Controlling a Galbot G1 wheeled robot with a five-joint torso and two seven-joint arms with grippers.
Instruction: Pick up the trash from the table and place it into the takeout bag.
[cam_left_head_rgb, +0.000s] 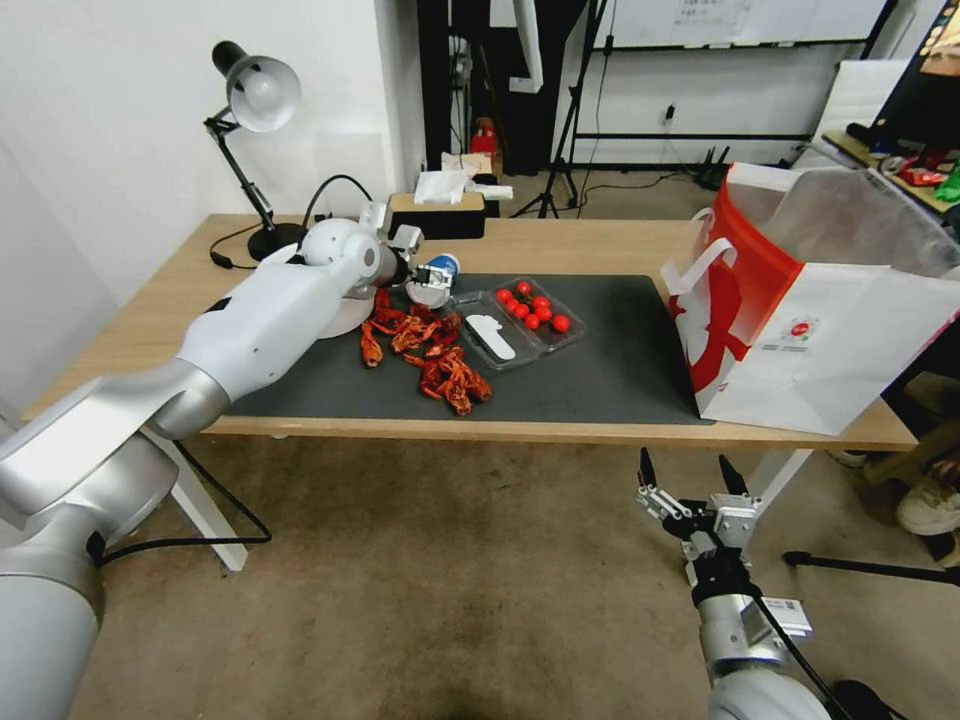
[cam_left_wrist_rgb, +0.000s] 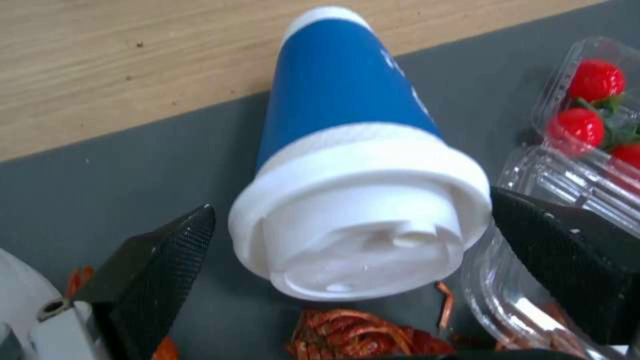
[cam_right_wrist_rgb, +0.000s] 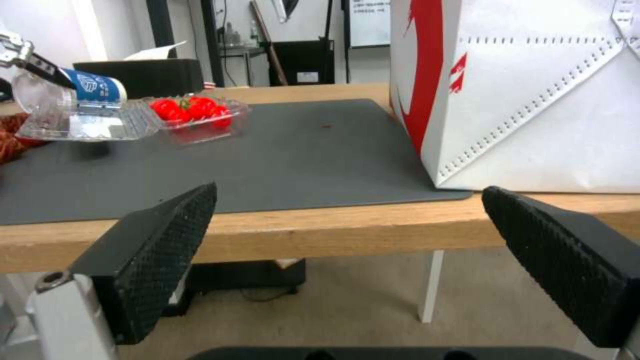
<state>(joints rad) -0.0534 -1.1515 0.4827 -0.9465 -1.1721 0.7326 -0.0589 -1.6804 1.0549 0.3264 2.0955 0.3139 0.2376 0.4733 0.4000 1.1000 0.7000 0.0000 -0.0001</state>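
Observation:
I will drop the blue-and-white paper cup into the takeout bag (cam_left_head_rgb: 800, 320), so my left gripper next needs to grab the cup by its lidded end (cam_left_head_rgb: 422, 292).
A blue-and-white paper cup (cam_left_head_rgb: 437, 277) (cam_left_wrist_rgb: 353, 150) (cam_right_wrist_rgb: 97, 87) with a white lid lies on its side at the back edge of the dark mat (cam_left_head_rgb: 600, 370) on the table (cam_left_head_rgb: 560, 245). My left gripper (cam_left_head_rgb: 412, 263) (cam_left_wrist_rgb: 351, 200) is open around the cup's lid end, one black finger on each side. The white-and-red takeout bag (cam_left_head_rgb: 800, 320) (cam_right_wrist_rgb: 533, 90) stands open at the table's right end. My right gripper (cam_left_head_rgb: 683, 460) (cam_right_wrist_rgb: 350, 190) hangs open and empty below the table's front edge, in front of the bag.
An open clear clamshell (cam_left_head_rgb: 520, 320) holding cherry tomatoes lies right beside the cup. Cooked red crayfish (cam_left_head_rgb: 430, 355) are strewn in front of it. A pale round dish (cam_left_head_rgb: 345, 315) sits partly behind my left arm. At the back stand a desk lamp (cam_left_head_rgb: 255, 100) and a tissue box (cam_left_head_rgb: 437, 210).

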